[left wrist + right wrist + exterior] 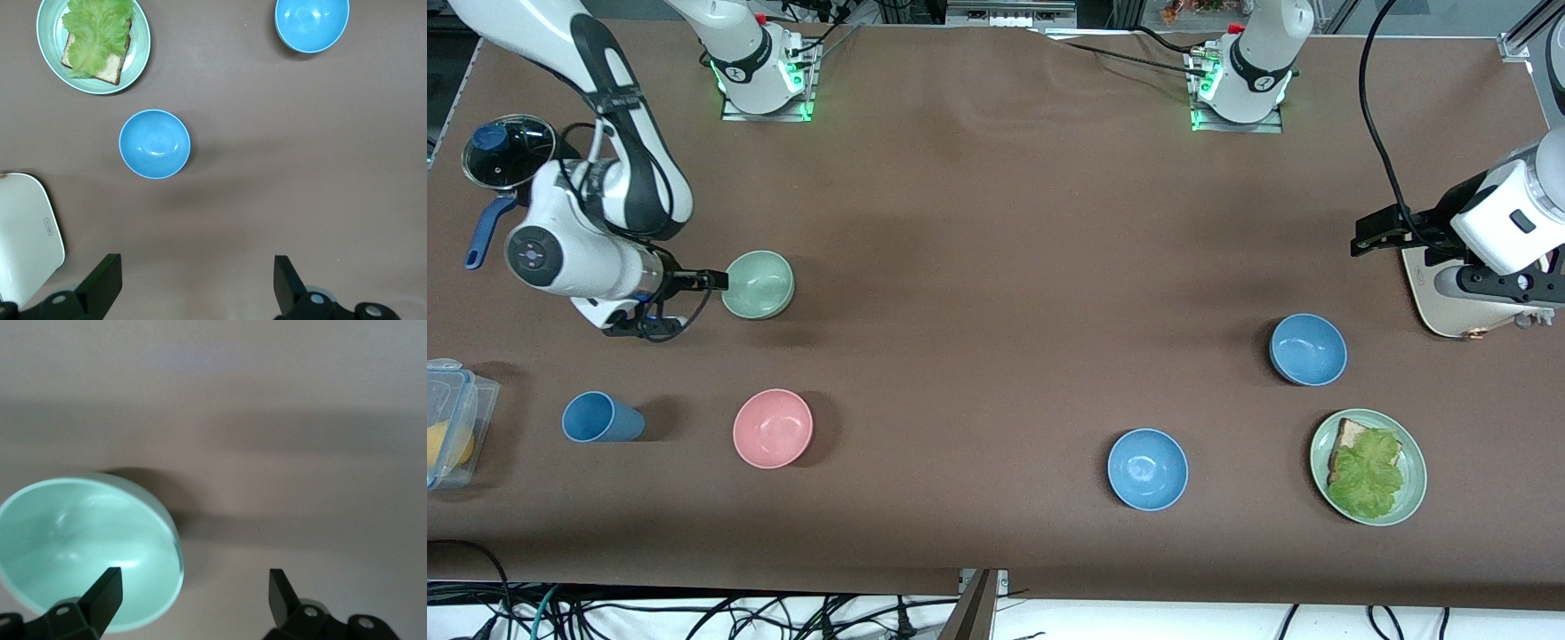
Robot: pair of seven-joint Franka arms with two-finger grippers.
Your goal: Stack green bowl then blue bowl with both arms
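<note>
My fingers barely reach past the green bowl's rim [725, 300], so I need to lower my right gripper about 3 cm before I close it on the bowl.
The green bowl [759, 284] stands toward the right arm's end of the table. My right gripper [698, 292] is open right beside it, one finger at its rim. In the right wrist view one finger [107, 590] is over the green bowl [80, 540] and the right gripper [195, 577] holds nothing. The blue bowl [1308, 349] stands toward the left arm's end; it also shows in the left wrist view [155, 144]. My left gripper [1371, 233] is open and empty in the air, apart from it [193, 267].
A brighter blue bowl [1147, 468] and a green plate [1409, 498] with bread and lettuce lie nearer the camera. A pink bowl [773, 428], a blue cup [600, 417], a plastic box [449, 422] and a pot lid [509, 149] are at the right arm's end. A white board [1449, 307] lies under the left arm.
</note>
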